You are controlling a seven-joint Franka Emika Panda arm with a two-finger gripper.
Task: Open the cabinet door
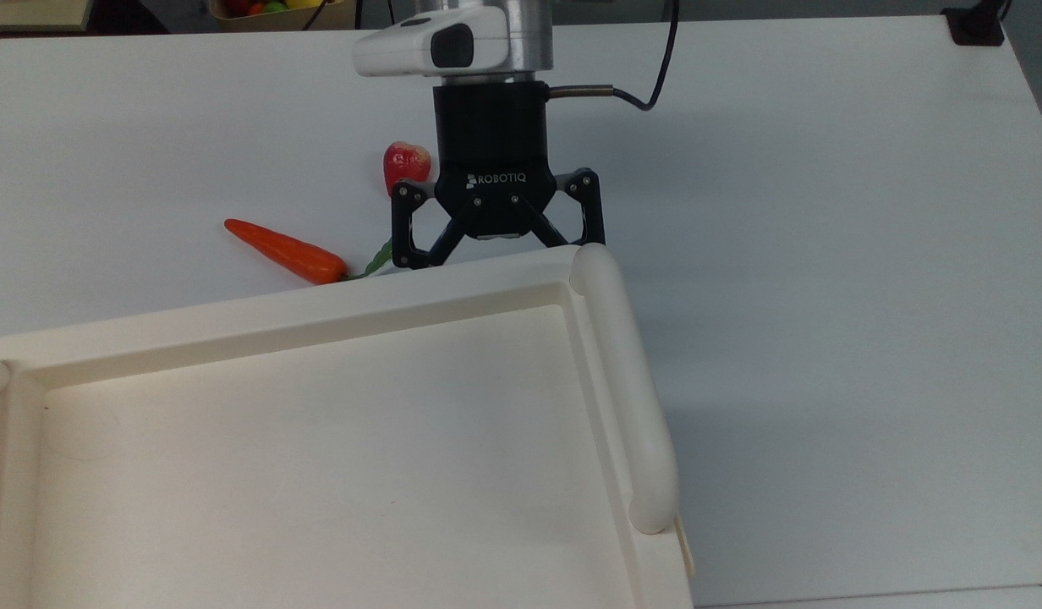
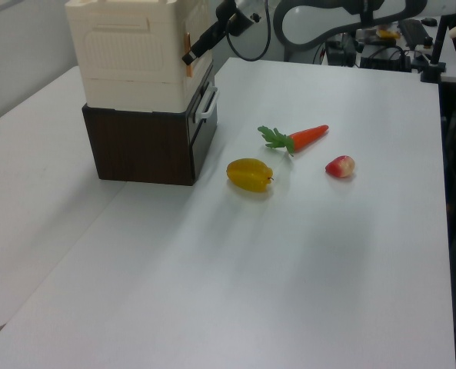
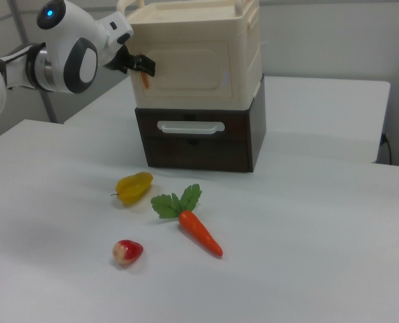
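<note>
I need to open the cabinet door, so my gripper should next grab the door by its small orange tab [image 2: 189,54].
The cream cabinet [image 3: 192,47] stands on a dark brown drawer unit [image 3: 199,145]. Its recessed top [image 1: 318,448] and thick rounded side bar [image 1: 627,389] fill the top view's lower left. The cabinet door [image 3: 186,64] is the front panel in the right view and lies flush with the cabinet. A small orange tab [image 3: 144,81] sits at the door's left edge in the right view. My gripper [image 3: 142,66] is at that edge, at the upper part of the tab, and my gripper [image 2: 191,55] is close against the cabinet's front. In the top view my gripper [image 1: 497,250] has its linkages spread open, fingertips hidden behind the top rim.
On the white table [image 1: 825,254] in front of the cabinet lie a carrot [image 3: 198,232], a yellow fruit [image 3: 134,186] and a red strawberry [image 3: 127,251]. The drawer unit has a white handle [image 3: 190,126]. A cable [image 1: 639,97] trails from my wrist.
</note>
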